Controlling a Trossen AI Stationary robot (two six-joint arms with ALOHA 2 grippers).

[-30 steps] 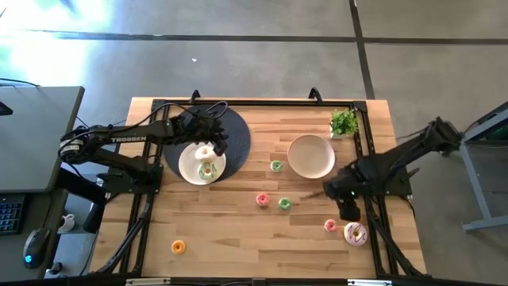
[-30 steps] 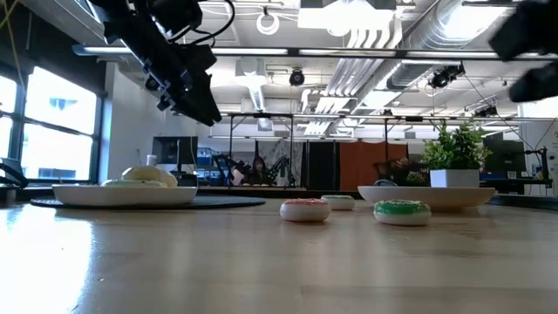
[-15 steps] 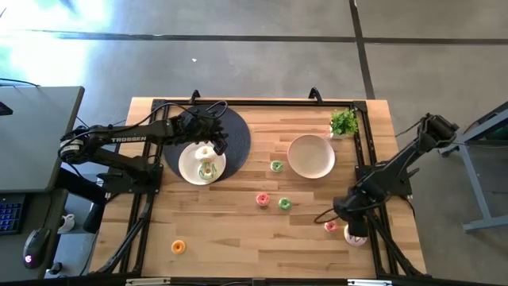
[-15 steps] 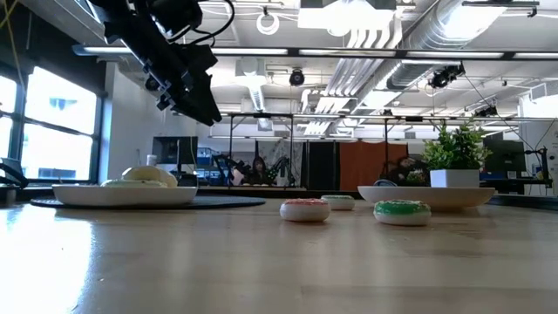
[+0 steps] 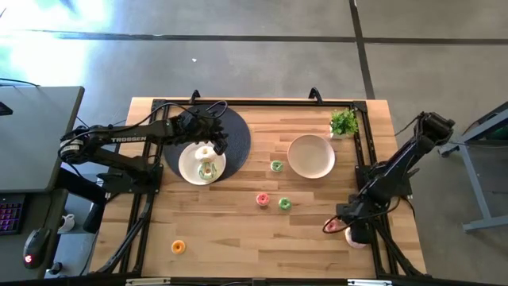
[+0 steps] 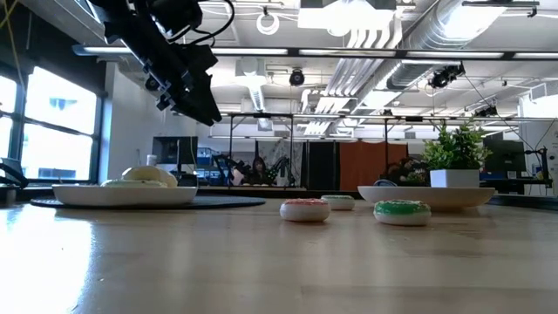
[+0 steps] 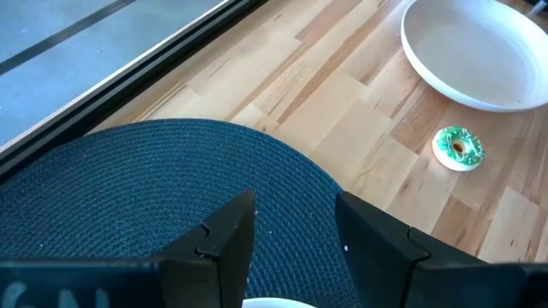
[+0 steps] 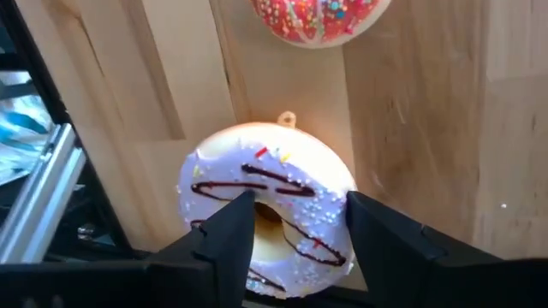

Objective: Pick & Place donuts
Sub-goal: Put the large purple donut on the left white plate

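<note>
My right gripper should close now. Its fingers reach down around the purple donut's ring (image 8: 315, 224), into its hole (image 8: 269, 224) and beside its outer edge, so closing now would hold the donut.
The purple iced donut (image 8: 265, 201) lies flat on the table near the front right corner and also shows in the high view (image 5: 358, 238). My right gripper (image 8: 295, 248) is open right above it. One finger (image 8: 227, 244) is over its hole and the other (image 8: 385, 244) is at its outer edge. A small pink-red donut (image 8: 318, 19) lies beside it. My left gripper (image 5: 214, 143) hangs open and empty above the white plate (image 5: 187, 165). That plate holds the cream-yellow donut (image 5: 205, 151) and the green-white donut (image 5: 207, 168). My right gripper comes down on the purple donut from above, its fingers astride one side of the ring (image 8: 330, 210). I cannot tell whether they touch it. The donut lies flat on the table.
Small green donuts (image 5: 276, 166) (image 5: 284, 203), a pink-red one (image 5: 262, 199) and an orange one (image 5: 178, 247) lie on the wood. A beige plate (image 5: 311, 156) and a plant sprig (image 5: 344, 121) stand at the far right. The white plate sits on a dark round mat (image 5: 238, 131).
My right gripper has moved toward the table's near edge and down, from beside the purple donut to right over it. The donut has stayed in place.
</note>
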